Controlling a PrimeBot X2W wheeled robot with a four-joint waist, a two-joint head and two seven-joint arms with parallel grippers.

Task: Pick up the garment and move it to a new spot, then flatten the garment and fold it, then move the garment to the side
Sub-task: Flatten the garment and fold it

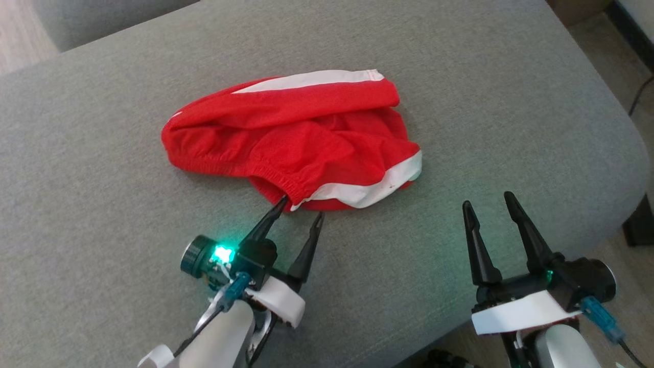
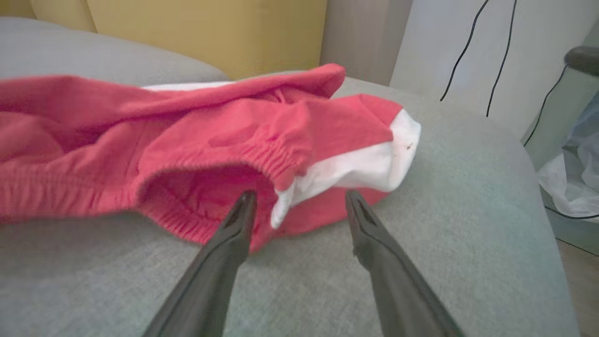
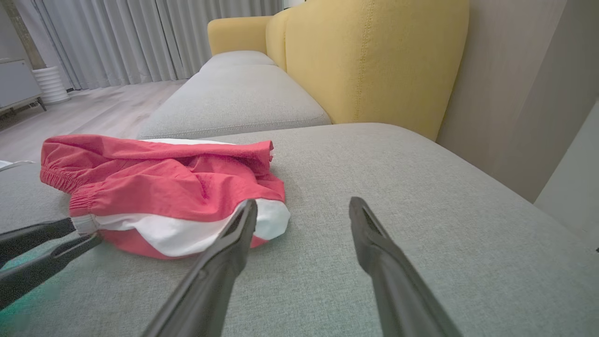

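The garment [image 1: 296, 143] lies slack, and its white-striped waistband corner [image 1: 296, 201] droops between the open fingers of my left gripper, so my left gripper needs to pinch it there next.
The garment [image 1: 296, 143], red shorts with white stripes and an elastic waistband, lies crumpled on the grey cushion [image 1: 102, 153]. My left gripper [image 1: 301, 207] is open at the garment's near edge, its fingertips on either side of the waistband corner and white hem [image 2: 299, 196]. In the left wrist view the left fingertip [image 2: 243, 206] touches the red cloth. My right gripper [image 1: 488, 199] stands open over bare cushion, to the right of the garment and apart from it. The right wrist view shows the garment [image 3: 159, 187] at the left, with the left gripper's fingers [image 3: 37, 248] at its edge.
The cushion's rounded front-right corner [image 1: 613, 168] drops to the floor. A yellow sofa back [image 3: 374, 61] and more grey seats [image 3: 234, 103] lie beyond. Black cables [image 2: 468, 51] hang on a pale wall, with a plastic bag [image 2: 571, 178] beside the seat.
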